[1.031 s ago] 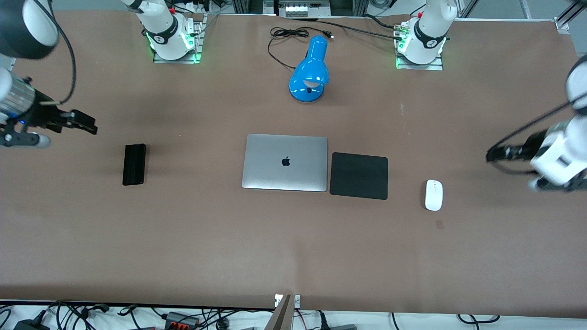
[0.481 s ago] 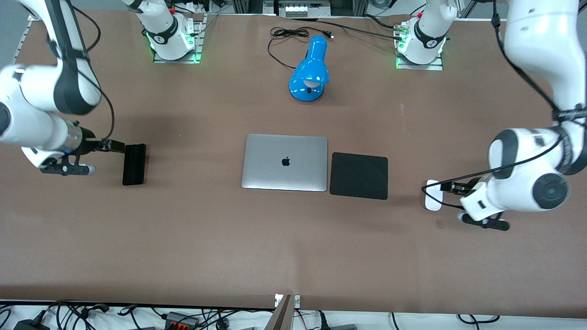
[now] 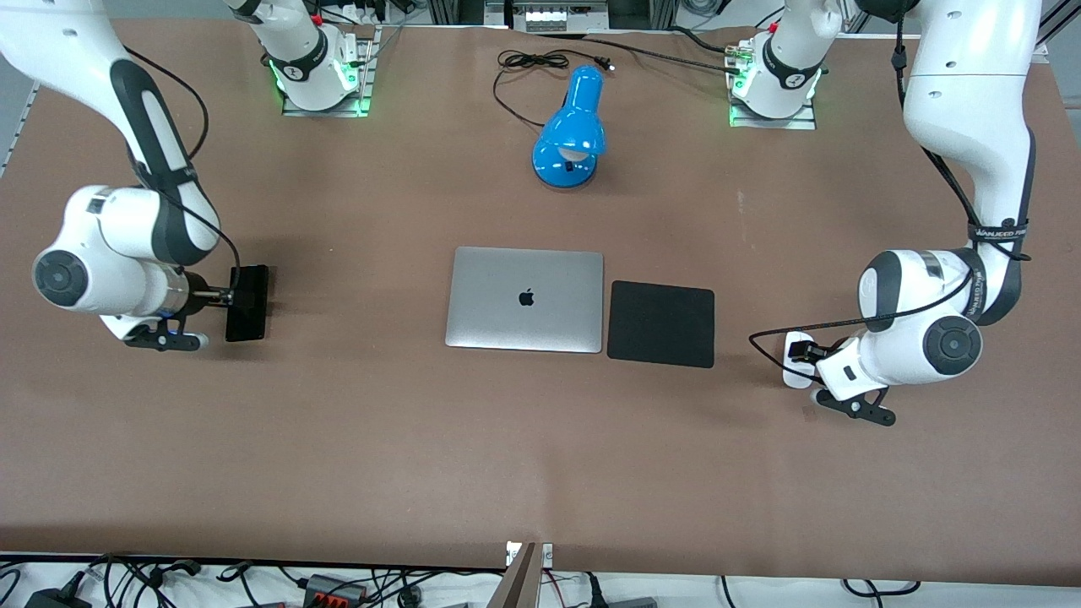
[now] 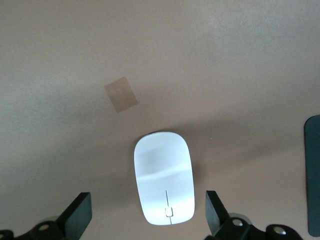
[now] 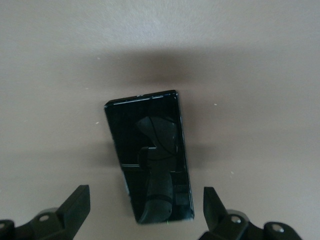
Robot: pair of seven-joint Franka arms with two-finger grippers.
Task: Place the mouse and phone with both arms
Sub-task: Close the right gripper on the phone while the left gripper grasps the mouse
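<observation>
My right gripper comes down before it closes on the black phone's near end (image 5: 162, 207). Its fingers hang above that end, so closing now would miss.
The white mouse (image 3: 791, 374) lies on the brown table toward the left arm's end, beside the black mouse pad. In the left wrist view the mouse (image 4: 164, 185) lies between the spread fingers. My left gripper (image 3: 801, 350) is low over it, open, and not touching it. The black phone (image 3: 249, 308) lies toward the right arm's end. In the right wrist view the phone (image 5: 150, 167) lies between the spread fingers and mirrors the wrist. My right gripper (image 3: 221, 295) is open, low over the phone's edge.
A closed silver laptop (image 3: 525, 299) lies mid-table with the square black mouse pad (image 3: 661, 323) beside it. A blue desk lamp (image 3: 571, 127) with its cord stands near the robots' bases. A small tan patch (image 4: 120, 94) marks the table near the mouse.
Both arms have swung in from the table's ends and come down. The left gripper now straddles the mouse and the right gripper the phone. Mouse and phone have not moved.
</observation>
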